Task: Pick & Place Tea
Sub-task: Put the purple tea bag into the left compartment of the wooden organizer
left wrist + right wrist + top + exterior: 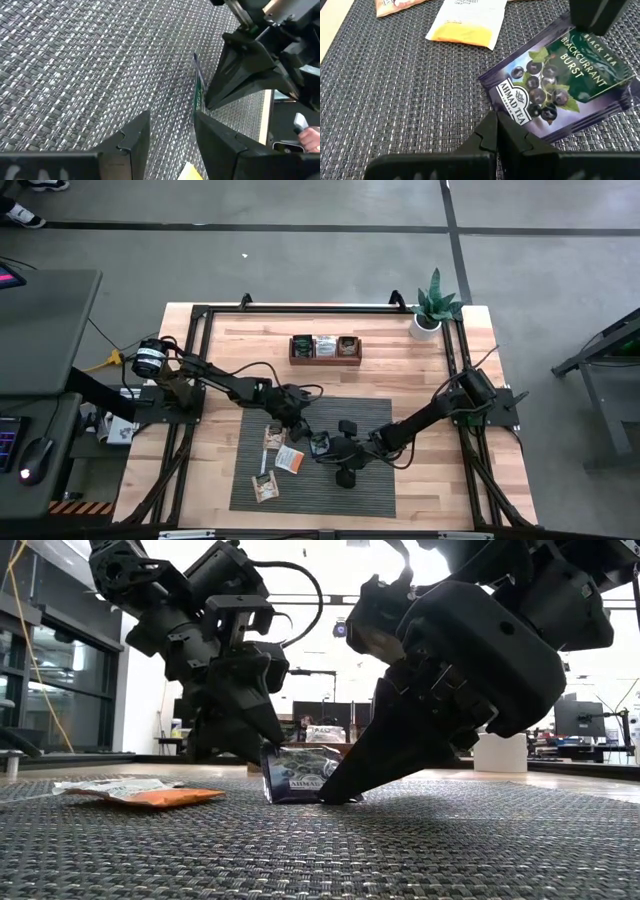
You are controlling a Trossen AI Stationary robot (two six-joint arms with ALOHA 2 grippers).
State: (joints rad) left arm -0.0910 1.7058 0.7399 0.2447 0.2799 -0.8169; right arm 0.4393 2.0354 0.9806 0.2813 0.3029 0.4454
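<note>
Next, the left gripper grabs the dark tea sachet by its upper edge [198,106] to place it in the wooden box.
A dark purple-green tea sachet [560,85] stands nearly on edge on the grey mat [350,500], its lower edge [295,798] on the weave. My right gripper [496,127] is shut, its tips at the sachet's foot. My left gripper [170,130] is open just beyond the sachet, toward the table's far left, with one finger at its upper edge and nothing between the fingers. In the left wrist view the sachet [198,92] shows edge-on. My left gripper has the tip of one finger [262,740] against the sachet's upper corner [270,753], coming slanting down from the table's left. The other finger stands clear of it. My right gripper pushes with its shut fingertips [338,795] against the sachet's printed face, low down by the brand mark [516,107]. It slants down from the table's right. The sachet stays propped upright, lower edge on the mat.
Three more sachets lie flat on the mat to the left: [273,437], [289,460], [265,487]; in the low view an orange and white pair [140,792] shows. A wooden box [325,348] with sachets stands at the back, a potted plant [432,305] at the far right.
</note>
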